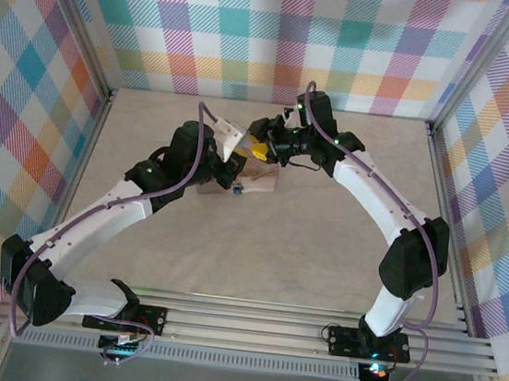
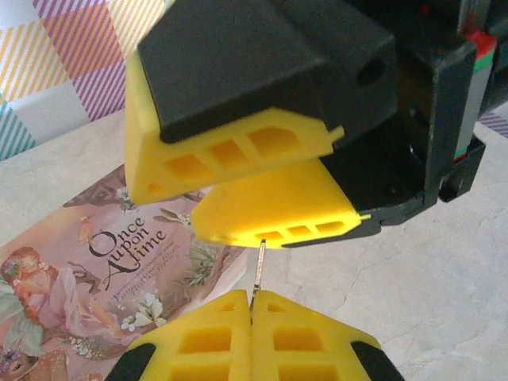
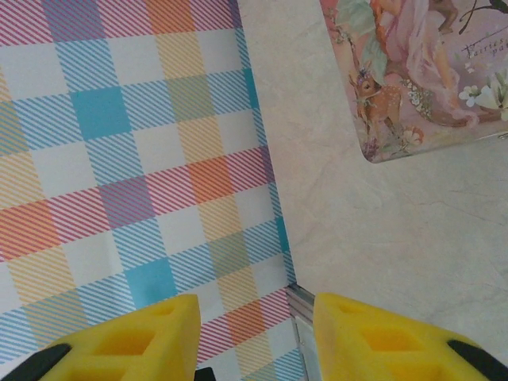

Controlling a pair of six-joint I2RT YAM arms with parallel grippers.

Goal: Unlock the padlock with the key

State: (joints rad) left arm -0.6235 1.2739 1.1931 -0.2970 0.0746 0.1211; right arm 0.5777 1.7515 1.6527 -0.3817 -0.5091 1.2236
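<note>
Next, my right gripper grips the key (image 2: 259, 266) by its protruding tip. This leaves the key's other end free to hand back for unlocking the padlock.
In the left wrist view my left gripper (image 2: 252, 298) is shut on the key (image 2: 259, 266), a thin metal sliver sticking up from between its yellow pads. The key's tip reaches the lower yellow finger (image 2: 278, 210) of my right gripper, which hangs just above it. In the right wrist view my right gripper (image 3: 255, 317) is open with nothing between its fingers. From above, the two grippers (image 1: 238, 156) (image 1: 262, 147) meet tip to tip over the pink box (image 1: 254, 181). A small blue padlock (image 1: 236, 189) lies at the box's near edge.
The pink picture-printed box (image 2: 95, 278) lies flat on the pale tabletop (image 1: 321, 254), beneath both grippers. Plaid walls (image 3: 119, 159) enclose the table at the back and sides, with a metal rail (image 1: 448, 205) along the right edge.
</note>
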